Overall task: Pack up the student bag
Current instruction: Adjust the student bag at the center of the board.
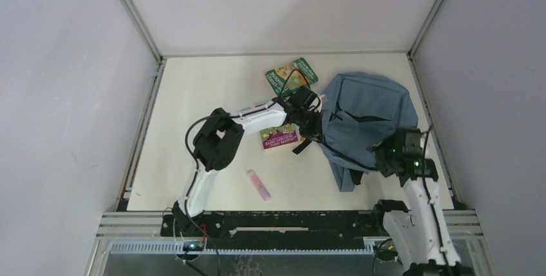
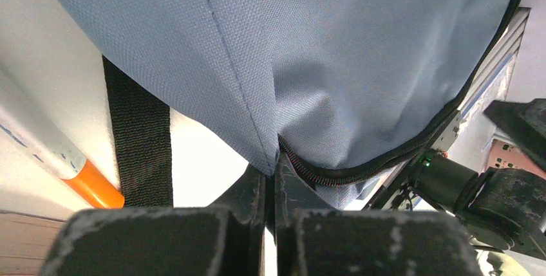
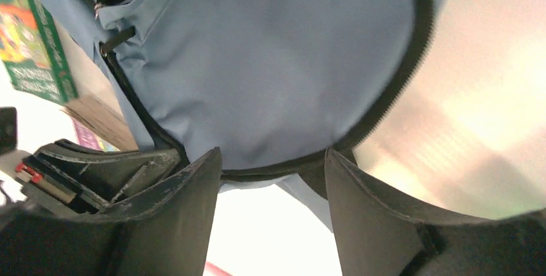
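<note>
The right gripper isn't ready to close yet and should lower about 4 cm first, because there is a gap between its fingers and the bag's zip edge [image 1: 370,168].
The student bag [image 1: 370,118], dusty-blue fabric with black zip lines, lies at the right of the table. My left gripper [image 1: 310,123] is shut on the bag's left edge; in the left wrist view [image 2: 277,163] the jaws pinch the blue fabric [image 2: 335,64] right beside the black zip. My right gripper [image 1: 384,154] is open at the bag's near edge; in the right wrist view [image 3: 270,183] the bag's zipped rim [image 3: 283,170] runs just above the gap between its fingers [image 3: 187,205]. A green book [image 1: 291,75] and a purple book [image 1: 281,137] lie left of the bag.
A pink pen [image 1: 259,184] lies on the table near the front. A black strap [image 2: 138,141] hangs beside a white and orange tube [image 2: 67,163]. The green book [image 3: 32,44] shows in the right wrist view. Walls close in the table on three sides.
</note>
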